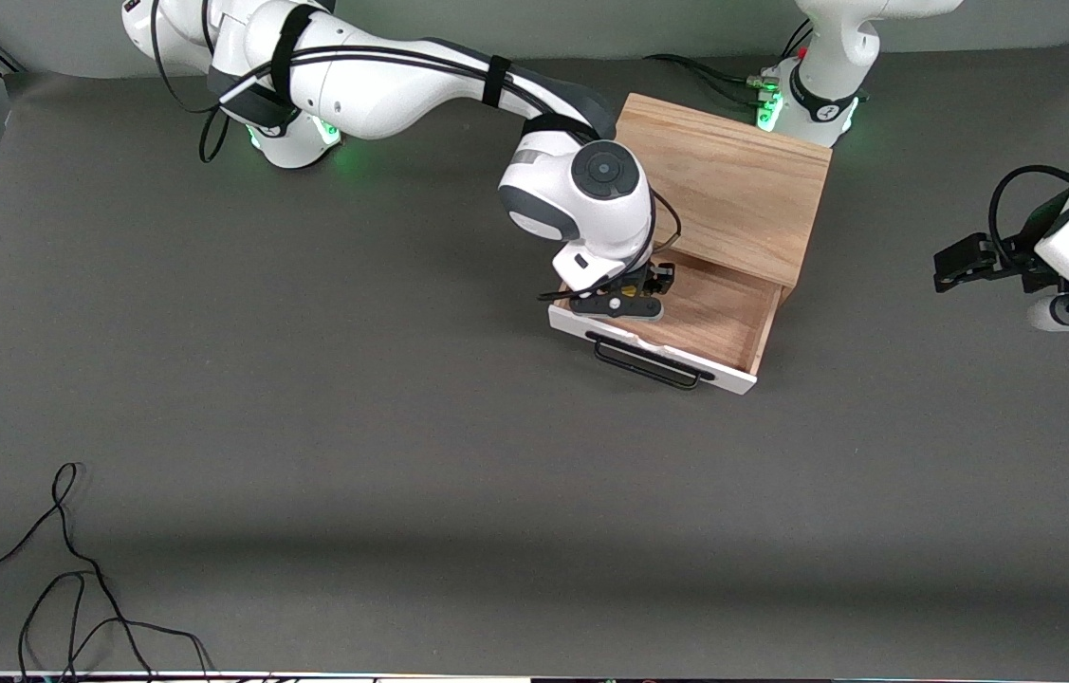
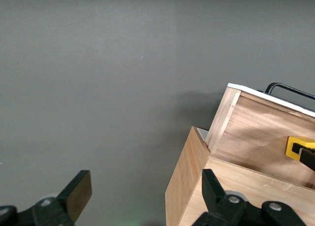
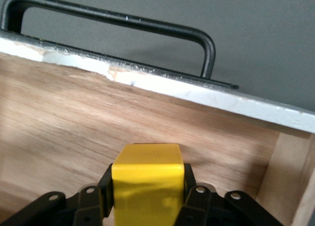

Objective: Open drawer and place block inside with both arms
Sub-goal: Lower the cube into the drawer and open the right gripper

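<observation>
The yellow block is down inside the drawer, over the drawer's wooden bottom. My right gripper needs to open, because the block would stay inside.
The wooden cabinet [image 1: 728, 190] stands near the left arm's base, and its white-fronted drawer [image 1: 655, 353] with the black handle [image 1: 648, 368] is pulled open. My right gripper [image 1: 634, 292] is down inside the drawer, shut on the yellow block [image 3: 147, 179] just above the wooden drawer floor, close to the drawer's white front. The block also shows in the left wrist view [image 2: 295, 146]. My left gripper [image 1: 961, 264] is open and empty, waiting over the bare table beside the cabinet at the left arm's end; in its wrist view [image 2: 145, 189] the cabinet corner [image 2: 184, 186] lies between its jaws' line of sight.
A loose black cable [image 1: 69, 569] lies on the grey table near the front camera at the right arm's end. More cables [image 1: 733, 76] run by the left arm's green-lit base [image 1: 766, 109]. The right arm's forearm [image 1: 420, 81] spans the table toward the cabinet.
</observation>
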Available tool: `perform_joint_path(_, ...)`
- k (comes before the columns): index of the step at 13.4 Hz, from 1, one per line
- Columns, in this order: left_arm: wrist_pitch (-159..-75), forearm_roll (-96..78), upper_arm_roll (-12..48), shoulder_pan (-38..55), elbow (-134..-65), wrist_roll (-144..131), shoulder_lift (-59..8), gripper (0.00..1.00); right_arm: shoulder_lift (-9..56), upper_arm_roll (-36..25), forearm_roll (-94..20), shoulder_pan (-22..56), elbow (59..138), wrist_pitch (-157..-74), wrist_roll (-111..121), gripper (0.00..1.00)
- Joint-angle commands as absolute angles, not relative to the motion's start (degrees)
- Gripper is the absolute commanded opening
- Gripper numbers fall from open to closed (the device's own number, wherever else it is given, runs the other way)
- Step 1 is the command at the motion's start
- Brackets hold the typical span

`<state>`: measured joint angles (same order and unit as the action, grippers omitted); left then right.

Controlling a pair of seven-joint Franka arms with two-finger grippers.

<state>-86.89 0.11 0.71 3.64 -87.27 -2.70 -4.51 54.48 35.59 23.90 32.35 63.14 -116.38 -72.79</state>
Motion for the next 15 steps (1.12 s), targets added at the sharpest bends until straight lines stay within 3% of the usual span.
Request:
perform_joint_path(1, -87.7, 0.4, 0.5, 3.7, -88.2, -1.7, -3.8, 1.0, 54.7, 35.3, 25.5, 33.3, 62.3, -116.9, -75.7, 0.38)
perform_joint_path(2, -87.7, 0.4, 0.5, 3.7, -88.2, -1.7, -3.8, 1.0, 54.7, 35.2, 25.6, 33.3, 62.4, -116.9, -75.8, 0.73)
perform_joint_path(3, -87.7, 0.4, 0.5, 3.7, -88.2, -1.7, -3.8, 1.0, 54.7, 35.3, 27.0, 33.4, 62.4, -116.9, -75.8, 1.0)
perform_joint_path(11, -87.8, 0.4, 0.5, 3.7, -88.2, -1.7, -3.9, 1.0, 53.7, 35.7, 27.7, 33.2, 61.4, -115.8, -76.7, 1.0)
perform_joint_path(15, -87.8, 0.4, 0.5, 3.7, -88.2, -1.7, -3.8, 1.0, 47.0, 36.3, 23.9, 29.1, 61.4, -112.2, -76.7, 1.0)
